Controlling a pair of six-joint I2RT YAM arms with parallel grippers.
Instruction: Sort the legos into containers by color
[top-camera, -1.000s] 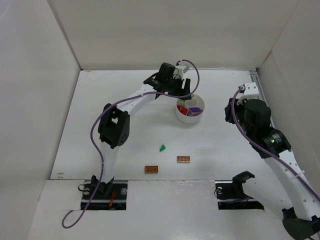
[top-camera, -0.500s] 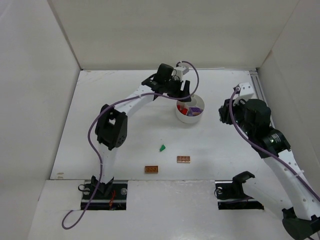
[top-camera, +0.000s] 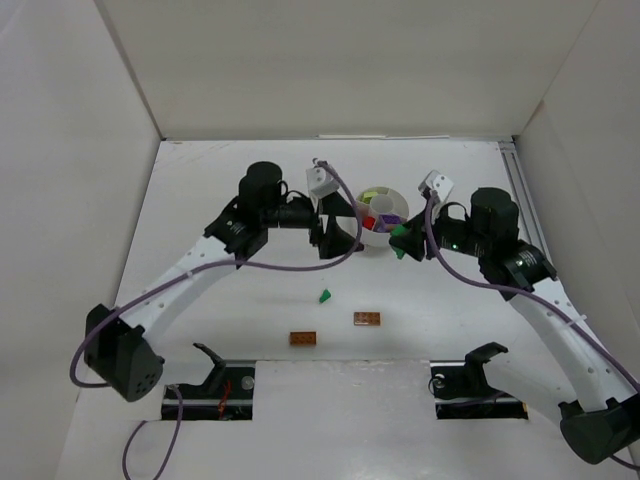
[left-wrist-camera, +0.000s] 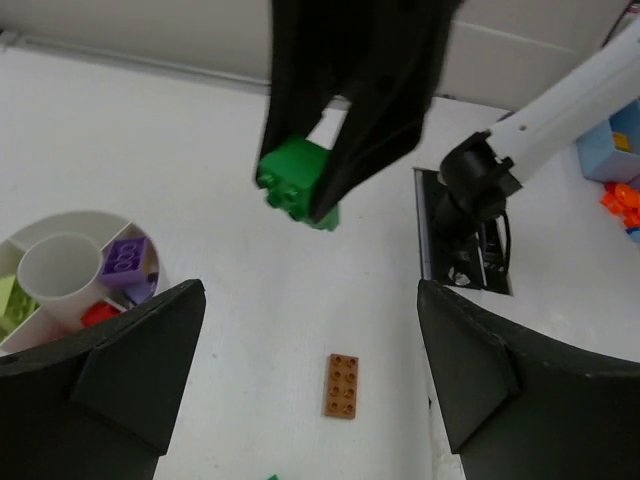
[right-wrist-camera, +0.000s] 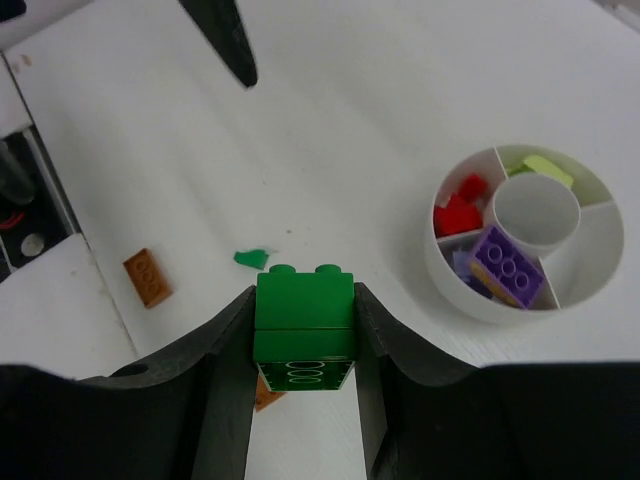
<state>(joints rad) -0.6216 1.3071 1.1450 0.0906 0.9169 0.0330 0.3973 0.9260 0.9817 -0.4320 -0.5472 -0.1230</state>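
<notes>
My left gripper should grab the dark green lego by its exposed studded part next. The part of the lego in my right gripper then stays free to separate.
The round white dish sits at mid-table and holds purple, red and yellow-green legos in separate wedges. My right gripper hovers just near-right of the dish, shut on a dark green lego, which also shows in the left wrist view. My left gripper is open and empty just left of the dish. Two orange-brown legos and a small green piece lie on the table nearer the bases.
White walls enclose the table on the left, back and right. The arm bases stand at the near edge. A blue bin with orange pieces shows beyond the right base in the left wrist view.
My left gripper has swung from behind the dish to its left side, as the arm folded back. My right gripper has moved left to the dish's near-right side.
</notes>
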